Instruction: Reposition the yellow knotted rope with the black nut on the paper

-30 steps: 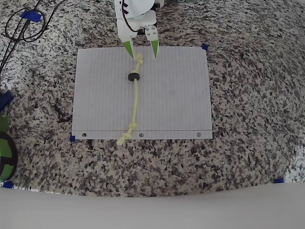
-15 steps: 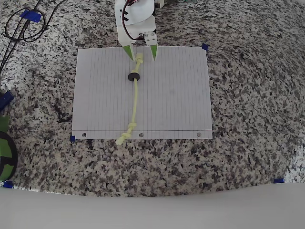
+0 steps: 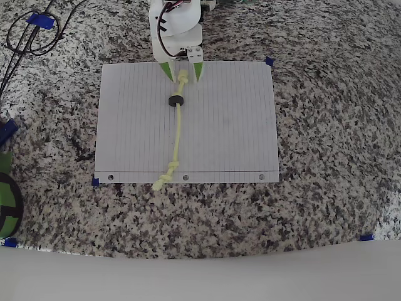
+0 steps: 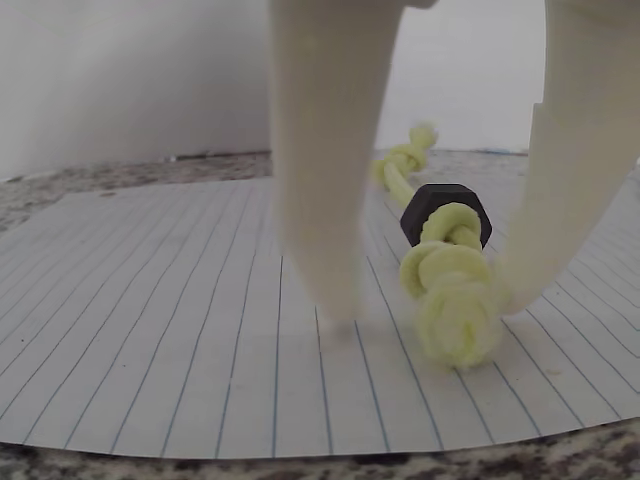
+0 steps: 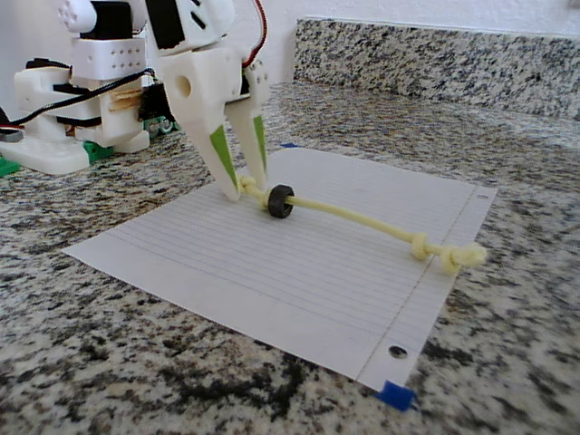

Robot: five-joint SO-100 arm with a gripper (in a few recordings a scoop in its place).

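Observation:
The gripper will next grab the yellow knotted rope by its end knot [image 3: 182, 76] beside the black nut [image 3: 176, 100], to reposition the rope on the paper.
The yellow knotted rope [image 3: 178, 132] lies straight down the middle of the paper [image 3: 225, 125], its near knot hanging just over the punched edge. The black nut [image 3: 176, 100] sits on the cord a little below the far knot. My gripper [image 3: 182, 73] is open, tips down on the sheet, one finger on each side of that far knot. In the wrist view the knot [image 4: 455, 300] lies between the white fingers [image 4: 320, 200], against the right one, with the nut [image 4: 447, 215] just behind it. The fixed view shows the gripper [image 5: 245, 188] astride the rope's end, with the nut [image 5: 280, 201] beside it.
The paper rests on a speckled granite counter [image 3: 326, 207], held with blue tape at its corners. Black cables [image 3: 28, 34] loop at the top left of the overhead view. The arm's base [image 5: 72, 118] stands behind the sheet, with a granite backsplash [image 5: 435, 54] beyond.
The gripper has shifted slightly toward the paper's near edge and its fingers have narrowed a little around the far knot. Rope and nut have not moved.

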